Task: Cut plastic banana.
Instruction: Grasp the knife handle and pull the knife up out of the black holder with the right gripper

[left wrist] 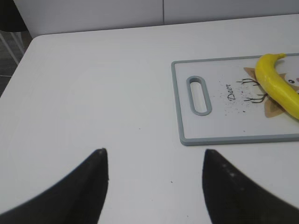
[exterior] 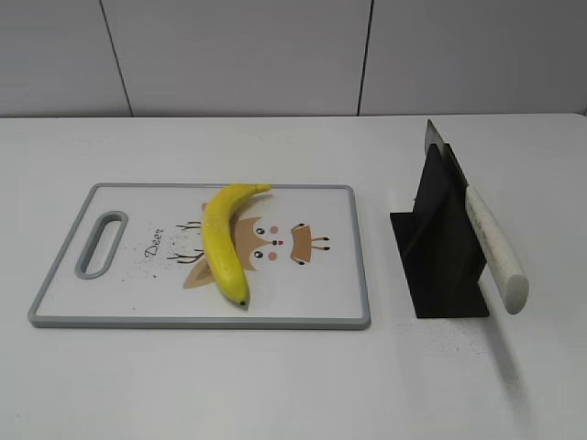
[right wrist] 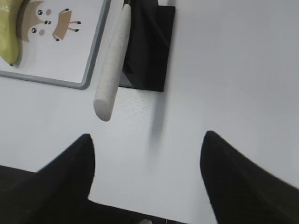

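Observation:
My right gripper reaches the knife and grabs its white handle (exterior: 495, 247) next, since the black stand hugs the blade and leaves the handle jutting free.
The plastic banana (exterior: 224, 240) is whole, curved and bright yellow. It lies on a white cutting board (exterior: 119, 302) with a grey rim and a deer print. It also shows in the left wrist view (left wrist: 278, 84) and at the top left of the right wrist view (right wrist: 9, 37). A knife with a white handle (exterior: 495, 247) rests in a black stand (exterior: 440, 247) to the right of the board; its handle also shows in the right wrist view (right wrist: 112, 65). My left gripper (left wrist: 154, 156) is open and empty over bare table left of the board. My right gripper (right wrist: 147, 140) is open and empty, in front of the knife stand.
The white table (exterior: 275, 385) runs back to a grey panelled wall. The board has a slot handle (exterior: 101, 243) at its left end. The table's left edge and a dark floor show in the left wrist view (left wrist: 9, 56).

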Controlling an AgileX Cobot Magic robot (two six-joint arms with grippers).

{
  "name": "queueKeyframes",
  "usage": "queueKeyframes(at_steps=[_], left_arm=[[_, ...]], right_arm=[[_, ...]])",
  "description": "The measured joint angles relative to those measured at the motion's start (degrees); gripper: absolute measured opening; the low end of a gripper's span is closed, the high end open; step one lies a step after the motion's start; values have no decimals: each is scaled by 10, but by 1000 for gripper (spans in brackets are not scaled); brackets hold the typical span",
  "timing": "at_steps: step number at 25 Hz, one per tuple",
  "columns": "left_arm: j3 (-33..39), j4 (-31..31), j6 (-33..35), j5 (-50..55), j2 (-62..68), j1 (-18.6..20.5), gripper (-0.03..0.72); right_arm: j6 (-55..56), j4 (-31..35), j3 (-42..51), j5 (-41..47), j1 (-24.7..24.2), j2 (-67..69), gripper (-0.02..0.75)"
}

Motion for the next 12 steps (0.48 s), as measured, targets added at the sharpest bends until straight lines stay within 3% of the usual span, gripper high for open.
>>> queueKeyframes(at_steps=[4,12], left_arm=[[0,-3,6,0,0,0,606],[0,-40,57,0,0,0,591]], right_arm=[[5,1,-29,11,29,75,552],[6,12,-82,41,37,228,552]])
